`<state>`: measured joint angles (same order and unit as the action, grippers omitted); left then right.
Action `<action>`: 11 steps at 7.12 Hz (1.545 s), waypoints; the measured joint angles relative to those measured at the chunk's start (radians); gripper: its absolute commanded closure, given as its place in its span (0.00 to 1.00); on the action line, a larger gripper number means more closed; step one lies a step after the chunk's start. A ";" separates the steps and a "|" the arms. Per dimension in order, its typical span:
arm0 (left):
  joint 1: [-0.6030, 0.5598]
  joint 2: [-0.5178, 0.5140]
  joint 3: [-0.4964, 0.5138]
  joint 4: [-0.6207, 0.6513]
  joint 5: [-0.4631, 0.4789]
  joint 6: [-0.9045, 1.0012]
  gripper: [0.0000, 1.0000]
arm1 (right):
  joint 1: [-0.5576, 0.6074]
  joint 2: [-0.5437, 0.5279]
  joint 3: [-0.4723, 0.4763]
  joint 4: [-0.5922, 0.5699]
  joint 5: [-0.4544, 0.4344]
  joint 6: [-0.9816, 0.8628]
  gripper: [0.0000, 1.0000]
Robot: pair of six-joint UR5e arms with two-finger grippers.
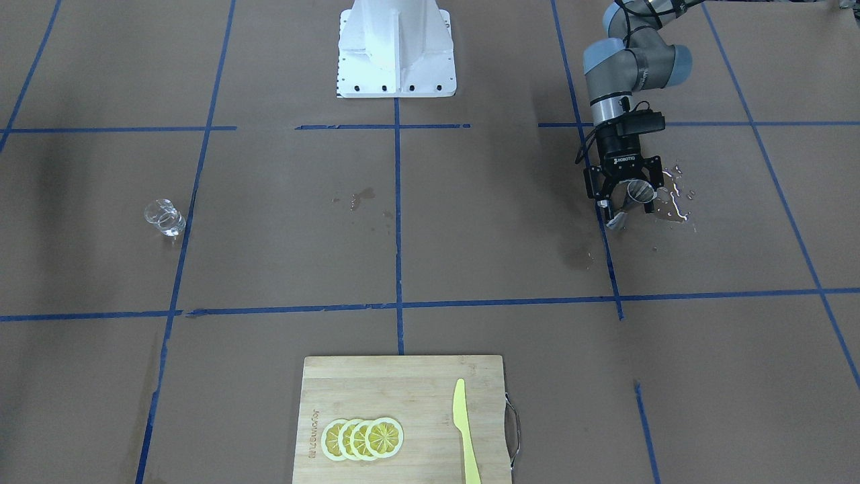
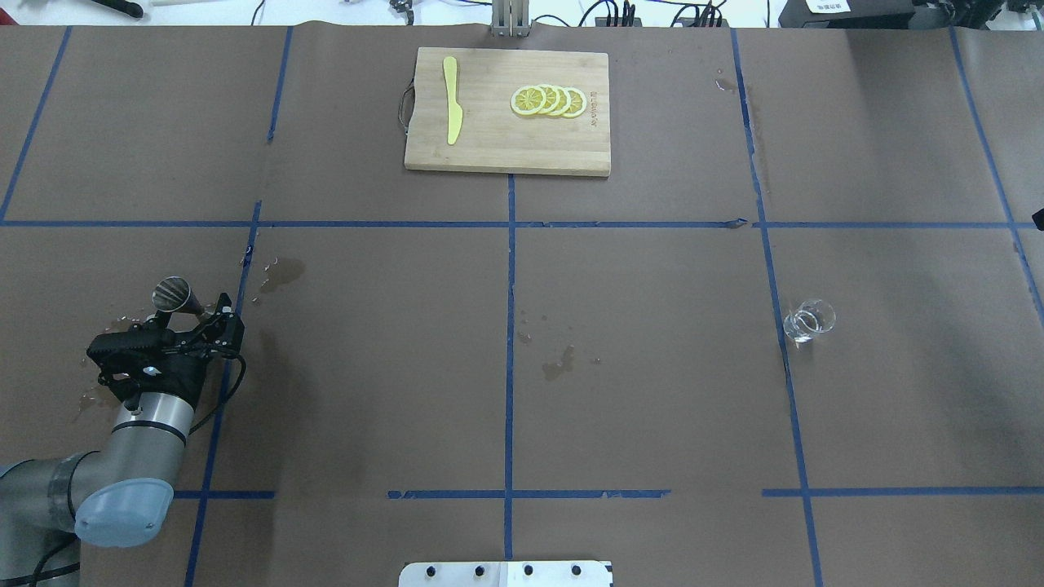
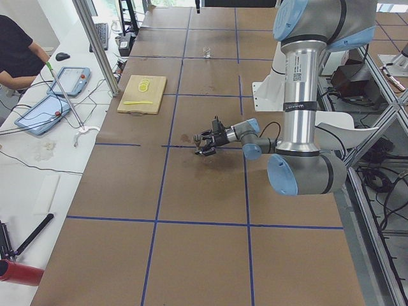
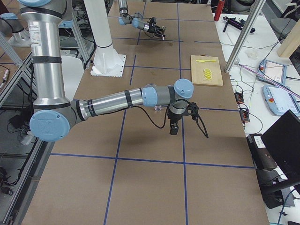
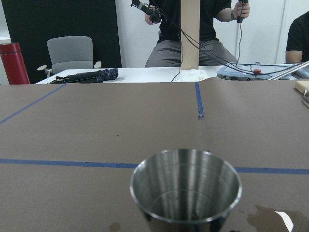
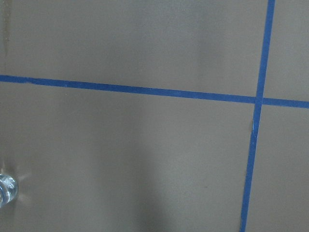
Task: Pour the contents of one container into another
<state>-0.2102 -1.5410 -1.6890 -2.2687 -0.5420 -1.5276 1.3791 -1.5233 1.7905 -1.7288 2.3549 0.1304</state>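
My left gripper grabs it by its narrow waist [image 1: 626,206] next, which leaves the steel jigger's opening [image 1: 641,190] free to catch the poured water.
A steel hourglass jigger [image 1: 639,193] [image 2: 171,294] stands upright on the robot's left side of the table. Its empty mouth fills the bottom of the left wrist view [image 5: 186,188]. My left gripper [image 1: 626,205] [image 2: 194,314] lies level and open, one finger on each side of the jigger's waist. The small clear glass cup [image 1: 164,218] [image 2: 809,320] stands alone on the other side, just at the right wrist view's edge [image 6: 7,189]. My right gripper [image 4: 173,127] hangs high above the table near the cup. It shows in the exterior right view and at the top edge of the left view, but I cannot tell its state.
Shiny water puddles [image 1: 675,202] lie beside the jigger, and damp stains [image 2: 559,363] mark the table's middle. A bamboo cutting board [image 2: 506,151] at the far edge holds lemon slices [image 2: 548,100] and a yellow knife [image 2: 451,98]. The white robot base [image 1: 396,54] stands at the near edge.
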 measured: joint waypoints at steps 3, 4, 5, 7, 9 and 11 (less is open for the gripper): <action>-0.004 -0.011 0.000 -0.050 0.005 0.020 1.00 | 0.000 0.000 -0.002 0.000 0.000 0.000 0.00; -0.008 -0.009 0.000 -0.096 0.007 0.056 1.00 | -0.001 0.000 -0.002 0.000 0.000 0.000 0.00; -0.013 -0.007 -0.001 -0.138 0.010 0.093 1.00 | -0.003 0.000 -0.002 0.000 0.001 0.000 0.00; -0.023 -0.010 -0.005 -0.170 0.051 0.123 1.00 | -0.008 0.000 0.001 0.000 0.001 0.001 0.00; -0.023 -0.011 -0.010 -0.246 0.065 0.201 1.00 | -0.026 0.001 0.003 0.079 0.000 0.002 0.00; -0.014 -0.032 -0.004 -0.450 0.037 0.376 1.00 | -0.085 -0.004 0.008 0.232 0.005 0.026 0.00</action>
<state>-0.2241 -1.5733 -1.6926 -2.7187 -0.5046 -1.1514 1.2942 -1.5277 1.7988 -1.4964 2.3594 0.1564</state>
